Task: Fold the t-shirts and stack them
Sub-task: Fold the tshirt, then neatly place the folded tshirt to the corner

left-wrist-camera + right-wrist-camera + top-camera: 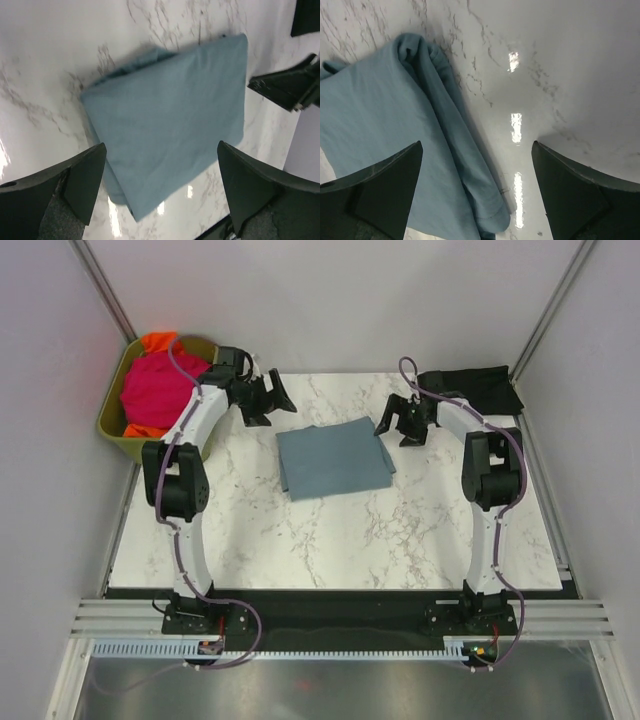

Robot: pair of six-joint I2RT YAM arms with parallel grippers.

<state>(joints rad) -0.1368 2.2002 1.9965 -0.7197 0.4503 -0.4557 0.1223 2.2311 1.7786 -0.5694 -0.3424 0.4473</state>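
Note:
The shirt would stay on the marble if I lifted my right gripper now, because the gripper's fingers are spread wide over the shirt's bunched edge.
A slate blue-grey t-shirt (333, 460) lies folded into a rectangle on the marble table (330, 540), near the middle back. My left gripper (272, 400) hangs open just off its back left corner, holding nothing. My right gripper (402, 422) hangs open off its right edge, also with nothing in it. In the left wrist view the folded shirt (170, 115) lies below the open gripper (161, 146). In the right wrist view the shirt's bunched edge (385, 125) lies under the open gripper (477, 145). A black t-shirt (480, 387) lies at the back right. Magenta-pink (160, 390) and orange (158, 340) t-shirts sit in the bin.
An olive-green plastic bin (112, 425) stands on the table's back left corner. White walls enclose the table on three sides. The arm bases are bolted along the near edge.

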